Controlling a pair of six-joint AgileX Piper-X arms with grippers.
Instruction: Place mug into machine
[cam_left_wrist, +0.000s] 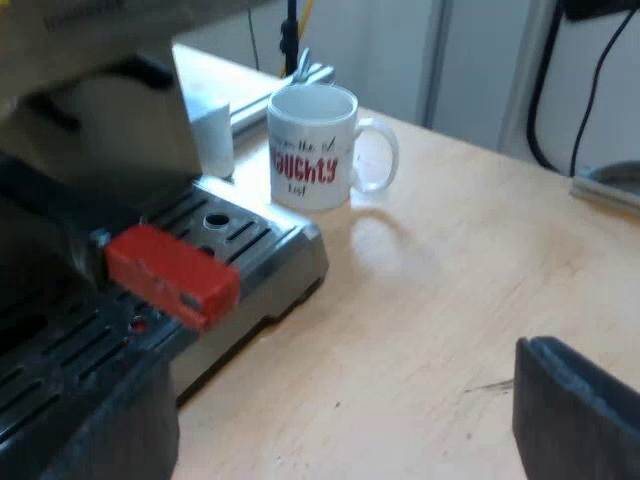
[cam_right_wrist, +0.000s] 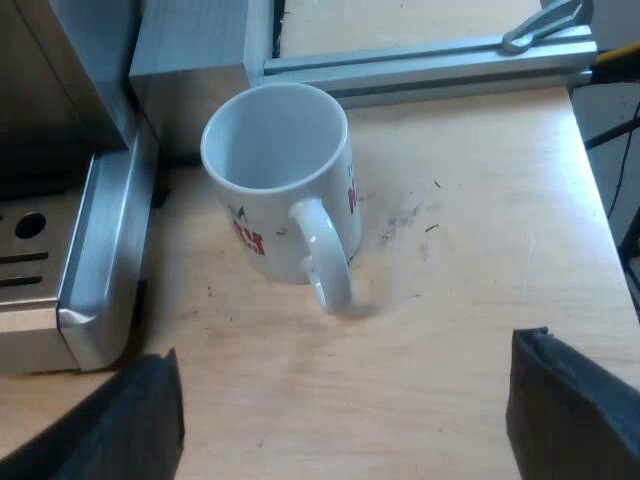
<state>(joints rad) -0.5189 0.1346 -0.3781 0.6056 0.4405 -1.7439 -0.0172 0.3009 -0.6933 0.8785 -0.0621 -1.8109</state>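
Note:
My right gripper should next grab the white mug by its handle (cam_right_wrist: 324, 256) and then place the mug into the espresso machine (cam_right_wrist: 60, 250).
A white mug (cam_left_wrist: 312, 148) with red lettering stands upright and empty on the wooden table, close beside the corner of the espresso machine's metal drip tray (cam_left_wrist: 250, 250). The holder's red handle end (cam_left_wrist: 170, 275) sticks out over that tray. My left gripper (cam_left_wrist: 340, 440) is open, low over the table, well short of the mug. From above, the mug (cam_right_wrist: 280, 180) has its handle (cam_right_wrist: 325, 255) turned toward my right gripper (cam_right_wrist: 340, 430), which is open and hangs a short way from the handle, touching nothing. The drip tray's edge (cam_right_wrist: 90, 260) lies next to the mug.
A metal block (cam_left_wrist: 212, 140) stands by the machine beyond the tray. An aluminium rail (cam_right_wrist: 430, 60) runs across the table past the mug, ending at the table's edge. Bare wooden table (cam_right_wrist: 450, 300) stretches between mug and right gripper.

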